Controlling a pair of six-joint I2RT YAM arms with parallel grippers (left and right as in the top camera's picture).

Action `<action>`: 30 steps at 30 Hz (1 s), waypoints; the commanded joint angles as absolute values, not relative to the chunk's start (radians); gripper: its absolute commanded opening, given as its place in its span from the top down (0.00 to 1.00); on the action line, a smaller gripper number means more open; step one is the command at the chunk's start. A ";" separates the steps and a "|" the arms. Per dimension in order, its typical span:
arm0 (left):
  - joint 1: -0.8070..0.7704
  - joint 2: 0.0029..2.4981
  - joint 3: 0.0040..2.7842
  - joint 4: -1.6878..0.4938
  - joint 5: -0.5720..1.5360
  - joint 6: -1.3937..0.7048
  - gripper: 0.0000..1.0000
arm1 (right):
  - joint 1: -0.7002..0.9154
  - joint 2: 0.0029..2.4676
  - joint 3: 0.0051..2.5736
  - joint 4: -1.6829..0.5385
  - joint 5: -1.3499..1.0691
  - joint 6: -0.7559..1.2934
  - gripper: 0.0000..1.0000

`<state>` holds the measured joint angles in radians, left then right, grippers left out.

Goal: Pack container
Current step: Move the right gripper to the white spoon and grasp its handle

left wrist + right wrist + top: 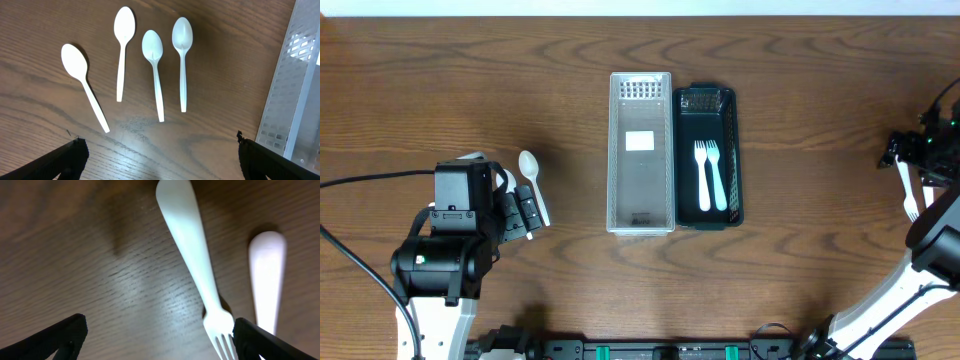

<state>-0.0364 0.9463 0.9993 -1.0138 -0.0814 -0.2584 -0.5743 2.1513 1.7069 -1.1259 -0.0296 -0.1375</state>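
Observation:
My right gripper lowers next, before it closes on the white fork, since its fingers hang above the tabletop, short of the fork's handle [901, 173] [192, 247].
Several white plastic spoons [155, 70] lie side by side on the wood, bowls away from me, just ahead of my open left gripper [160, 160], which holds nothing. From overhead only one spoon [530, 170] shows in full beside that gripper [525, 212]. A clear container [641, 152] stands at the table's middle, and a black container [734, 150] against its right side holds two white forks [708, 175]. At the far right my right gripper [160, 337] hangs open over a white fork [195, 255], whose tines lie close to the right finger. A second white handle [267, 275] lies beside it.
The clear container's perforated wall [295, 100] rises at the right of the left wrist view. The right arm [930, 150] sits near the table's right edge, with a fork [908, 195] below it. A black cable [360, 270] runs along the left.

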 commanded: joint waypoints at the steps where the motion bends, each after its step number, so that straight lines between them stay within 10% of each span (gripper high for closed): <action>1: -0.039 0.947 1.014 -1.016 -0.082 -0.260 0.02 | -0.585 2.173 1.704 -1.121 -0.026 -0.165 0.05; 30: -0.039 0.946 1.014 -1.013 -0.082 -0.260 0.02 | -0.606 2.180 1.531 -0.961 -0.027 -0.245 0.05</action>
<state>-0.0364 0.9463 0.9993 -1.0134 -0.0814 -0.2581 -0.5983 2.1662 1.5612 -0.9730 -0.0116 -0.2199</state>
